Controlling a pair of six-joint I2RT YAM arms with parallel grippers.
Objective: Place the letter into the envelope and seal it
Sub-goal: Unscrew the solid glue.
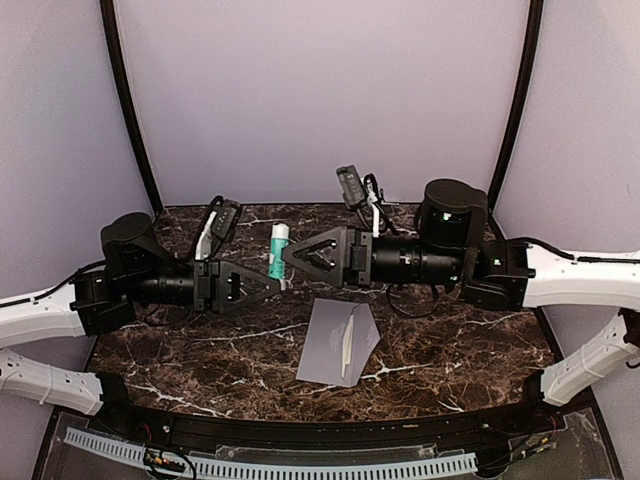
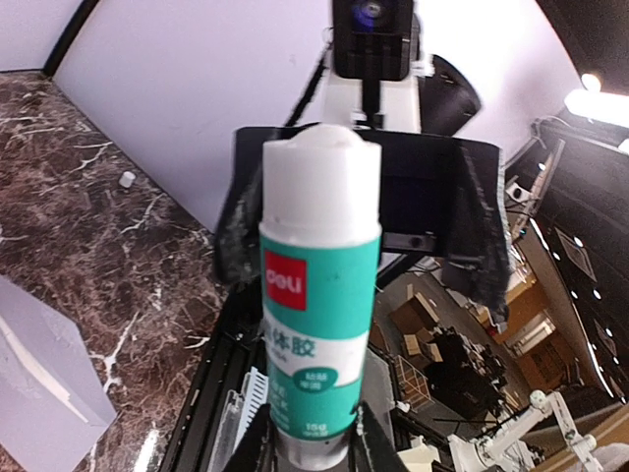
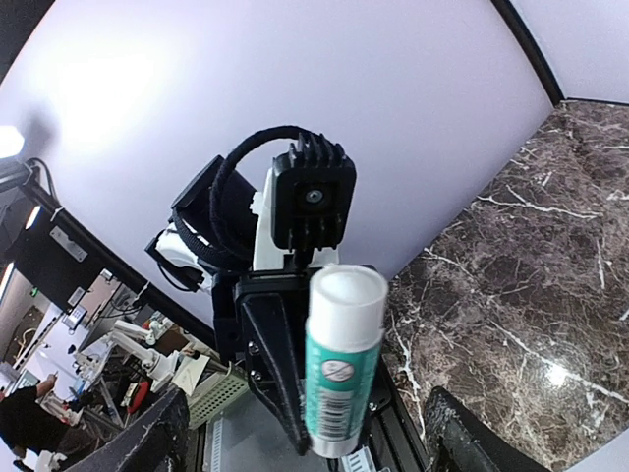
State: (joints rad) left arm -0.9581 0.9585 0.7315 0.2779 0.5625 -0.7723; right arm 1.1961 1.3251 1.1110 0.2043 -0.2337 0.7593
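Observation:
The glue stick has to be twisted for sealing, so the right gripper needs to grab the glue stick's teal body (image 1: 277, 258) below its white top (image 1: 280, 231) next and leave its base to the left gripper.
The grey envelope (image 1: 335, 340) lies flat on the marble table, with the letter (image 1: 347, 345) showing as a narrow cream strip along it. Whether the strip is inside or on top, I cannot tell. The envelope's corner (image 2: 39, 379) also shows in the left wrist view. Above the table, my left gripper (image 1: 272, 284) (image 2: 313, 450) is shut on the base of a teal and white glue stick (image 1: 278, 250) (image 2: 319, 295), which stands upright. My right gripper (image 1: 290, 256) (image 3: 314, 442) faces it, open, with the glue stick (image 3: 339, 364) between its spread fingers (image 3: 472, 438), untouched.
Both arms meet over the table's back middle, above and behind the envelope. A small white piece (image 2: 126, 179) lies on the marble near the right wall. A black rail (image 1: 320, 430) runs along the near edge.

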